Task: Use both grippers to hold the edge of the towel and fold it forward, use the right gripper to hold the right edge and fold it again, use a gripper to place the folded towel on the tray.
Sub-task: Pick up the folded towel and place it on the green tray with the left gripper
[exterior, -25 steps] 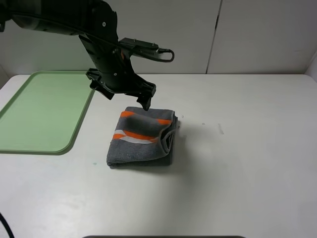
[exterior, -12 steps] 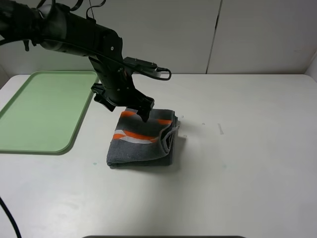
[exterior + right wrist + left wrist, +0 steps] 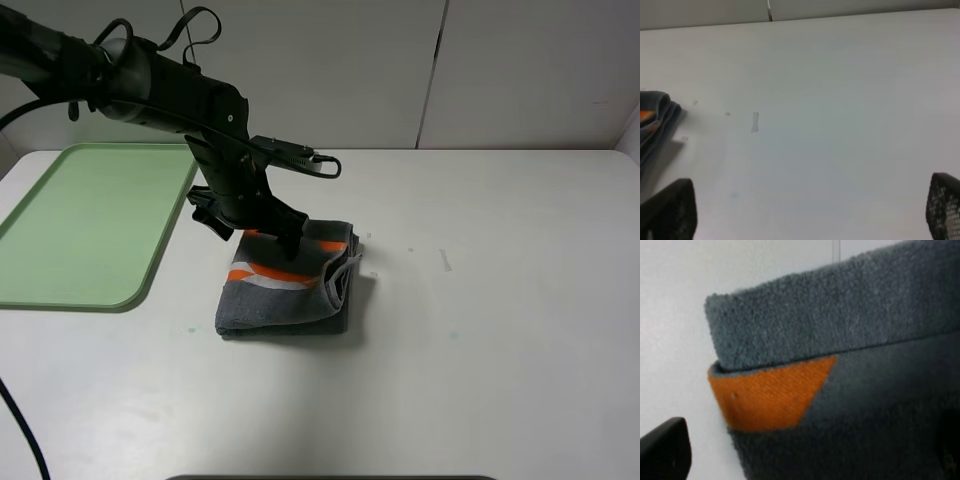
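Observation:
The folded towel needs to go onto the green tray (image 3: 90,220), so the left gripper should next take hold of the towel by its orange-patched edge (image 3: 251,233).
The dark grey towel (image 3: 285,280) lies folded on the white table, orange and white stripes on top. My left gripper (image 3: 250,232) is open and sits low over the towel's far left corner. In the left wrist view the gripper (image 3: 805,450) has one black fingertip (image 3: 662,450) outside the towel's edge, and the towel (image 3: 850,365) with an orange patch fills the picture. The pale green tray (image 3: 90,220) lies to the left, nothing on it. My right gripper (image 3: 805,210) is open over bare table, away from the towel's edge (image 3: 655,120), and is out of the exterior view.
The white table (image 3: 480,300) stretches to the right of the towel. A white wall with panel seams (image 3: 435,75) stands behind the table. A small scrap or mark (image 3: 755,122) lies on the table.
My left gripper has come down and slightly left, from above the towel's far edge to right over its far left corner. The towel has not moved.

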Motion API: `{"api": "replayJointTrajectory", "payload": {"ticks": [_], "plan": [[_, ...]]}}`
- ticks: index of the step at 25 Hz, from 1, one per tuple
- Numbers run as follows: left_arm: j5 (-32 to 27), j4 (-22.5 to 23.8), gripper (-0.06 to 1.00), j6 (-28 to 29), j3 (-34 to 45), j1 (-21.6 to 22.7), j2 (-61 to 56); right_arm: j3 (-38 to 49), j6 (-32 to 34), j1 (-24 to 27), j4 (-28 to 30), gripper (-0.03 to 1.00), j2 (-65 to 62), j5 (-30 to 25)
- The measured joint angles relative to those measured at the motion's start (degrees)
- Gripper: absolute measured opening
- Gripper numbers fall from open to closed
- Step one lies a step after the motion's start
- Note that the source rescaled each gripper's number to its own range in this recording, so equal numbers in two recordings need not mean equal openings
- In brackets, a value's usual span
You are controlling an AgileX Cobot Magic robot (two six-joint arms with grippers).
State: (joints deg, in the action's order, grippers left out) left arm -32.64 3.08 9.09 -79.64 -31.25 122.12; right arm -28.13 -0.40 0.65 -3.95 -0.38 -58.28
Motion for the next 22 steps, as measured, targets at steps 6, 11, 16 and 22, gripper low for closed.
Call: {"api": "replayJointTrajectory", "payload": {"ticks": [6, 11, 16, 22], "plan": [[0.5, -0.4, 1.00, -0.4, 0.0, 0.0, 1.6, 0.0, 0.0, 0.0, 0.0, 1.00, 0.0, 0.0], [0.8, -0.6, 1.00, -0.5, 0.0, 0.0, 2.1, 0.0, 0.0, 0.0, 0.0, 1.00, 0.0, 0.0], [0.9, -1.5, 1.00, -0.7, -0.2, 0.0, 2.2, 0.0, 0.0, 0.0, 0.0, 1.00, 0.0, 0.0], [0.8, -1.7, 1.00, -0.8, -0.2, 0.0, 2.3, 0.0, 0.0, 0.0, 0.0, 1.00, 0.0, 0.0]]}}
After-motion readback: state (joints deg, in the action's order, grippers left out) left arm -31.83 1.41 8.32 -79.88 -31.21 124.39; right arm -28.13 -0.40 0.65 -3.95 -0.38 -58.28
